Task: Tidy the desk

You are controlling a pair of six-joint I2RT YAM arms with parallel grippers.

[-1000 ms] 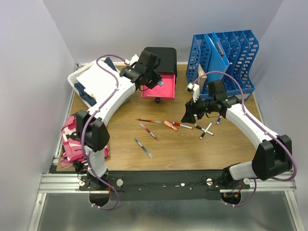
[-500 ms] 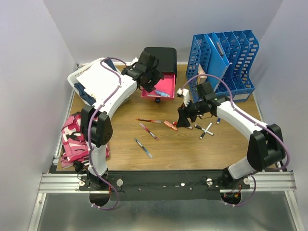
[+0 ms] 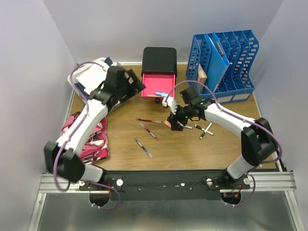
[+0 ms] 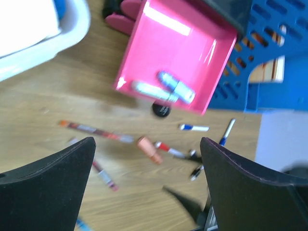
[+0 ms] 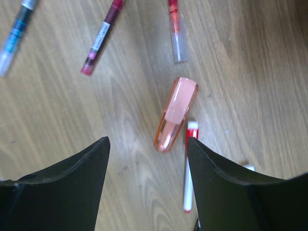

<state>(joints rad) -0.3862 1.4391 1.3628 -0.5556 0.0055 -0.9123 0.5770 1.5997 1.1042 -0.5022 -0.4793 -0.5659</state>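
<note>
The orange highlighter has to fit the pink drawer point(image 3: 158, 85), so my right gripper needs to pick it up next by the middle of its body point(image 3: 167, 123). Both its ends stay free that way.
The desk point(image 3: 192, 149) is brown wood-grain with pens scattered across its middle. My right gripper point(image 3: 174, 123) hangs low and open over an orange translucent highlighter point(image 5: 176, 113), which lies just ahead of the gap between the fingers point(image 5: 147, 190); a red-and-white pen point(image 5: 188, 168) lies beside it. My left gripper point(image 3: 138, 86) is open and holds nothing, standing left of the open pink drawer point(image 3: 158, 85). In the left wrist view a silver-and-blue pen point(image 4: 166, 89) rests in that drawer point(image 4: 178, 43), and the highlighter point(image 4: 149, 149) shows below it.
A black drawer unit point(image 3: 160, 58) stands at the back, a blue file rack point(image 3: 226, 57) at the back right, a white basket point(image 3: 89, 74) at the back left, and pink fabric point(image 3: 82, 139) at the left edge. Loose pens point(image 3: 148, 131) and markers point(image 3: 206, 130) lie mid-desk.
My left gripper opened and drew back left from over the drawer, leaving the silver-and-blue pen inside. My right gripper moved left and down to the orange highlighter.
</note>
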